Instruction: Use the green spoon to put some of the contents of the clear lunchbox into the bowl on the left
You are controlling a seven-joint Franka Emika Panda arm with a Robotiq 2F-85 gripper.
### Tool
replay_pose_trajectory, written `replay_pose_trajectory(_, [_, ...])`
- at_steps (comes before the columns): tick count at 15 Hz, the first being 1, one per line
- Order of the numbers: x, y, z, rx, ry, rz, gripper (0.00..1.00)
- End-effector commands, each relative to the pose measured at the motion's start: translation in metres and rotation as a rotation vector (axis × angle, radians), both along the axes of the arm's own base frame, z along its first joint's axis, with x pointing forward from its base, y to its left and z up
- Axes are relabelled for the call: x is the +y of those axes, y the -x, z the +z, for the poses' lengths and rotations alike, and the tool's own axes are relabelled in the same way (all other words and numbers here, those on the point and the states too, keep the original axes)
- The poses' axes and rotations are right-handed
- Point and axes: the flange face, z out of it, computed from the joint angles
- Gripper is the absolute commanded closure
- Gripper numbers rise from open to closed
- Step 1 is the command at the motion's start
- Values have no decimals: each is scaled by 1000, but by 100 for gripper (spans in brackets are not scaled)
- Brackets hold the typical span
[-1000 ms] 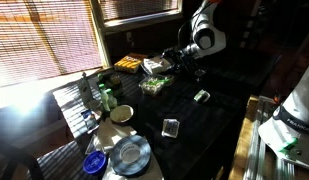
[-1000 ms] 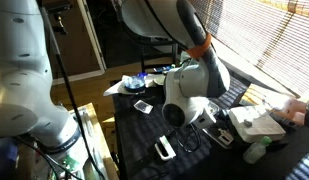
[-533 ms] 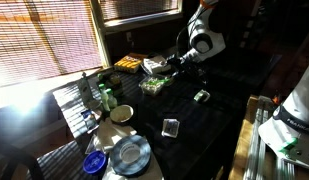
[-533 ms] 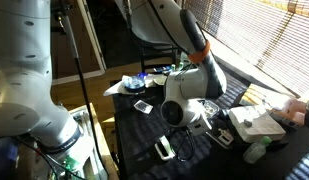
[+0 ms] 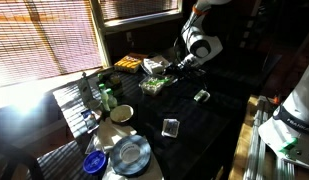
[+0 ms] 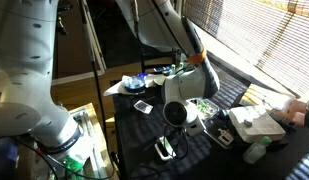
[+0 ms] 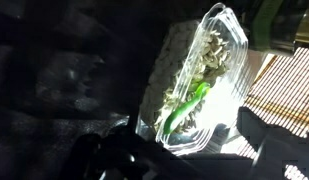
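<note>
The gripper takes hold of the green spoon by its handle next, leaving its scooping end free to scoop the clear lunchbox's contents into the bowl (image 5: 121, 113).
The clear lunchbox (image 7: 199, 75) holds pale seeds, and the green spoon (image 7: 184, 105) lies slanted inside it. In an exterior view the lunchbox (image 5: 154, 84) sits on the dark table below my gripper (image 5: 180, 66). In the wrist view my gripper (image 7: 189, 150) hovers over the near end of the box. Its dark fingers are spread wide and hold nothing. A pale bowl (image 5: 121, 113) stands nearer the window side. In an exterior view my arm partly hides the lunchbox.
A yellow food tray (image 5: 127, 64) and a white-topped container (image 5: 156, 66) stand behind the lunchbox. A plate (image 5: 129, 153) and a blue dish (image 5: 94, 162) lie near the table's front. Small objects (image 5: 201, 96) (image 5: 171, 127) lie on the table. The white-topped container (image 6: 256, 122) also shows beside my arm.
My wrist has shifted and turned slightly above the lunchbox. The spoon and lunchbox have not moved.
</note>
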Motion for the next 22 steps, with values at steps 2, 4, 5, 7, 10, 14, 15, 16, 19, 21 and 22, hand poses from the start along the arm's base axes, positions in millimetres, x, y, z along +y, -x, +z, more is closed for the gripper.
replay_pose_trajectory(2, [1,-14,4,-66,-44,-2,3])
replay_pose_trajectory(4, [1,-16,3,-72,-54,2,5])
replay_pose_trajectory(5, [2,-17,4,-79,-57,3,7])
replay_pose_trajectory(7, [2,-19,4,-86,-61,3,7])
replay_pose_trajectory(10, [5,-19,3,-89,-77,4,6])
replay_pose_trajectory(14, [7,-21,3,-98,-95,1,16])
replay_pose_trajectory(15, [7,-21,2,-89,-101,1,21])
replay_pose_trajectory(16, [7,-21,0,-74,-104,-3,24])
replay_pose_trajectory(19, [8,-21,-1,-71,-117,-11,48])
replay_pose_trajectory(21, [7,-20,-2,-71,-121,-14,61])
replay_pose_trajectory(22, [7,-20,-2,-70,-125,-16,67])
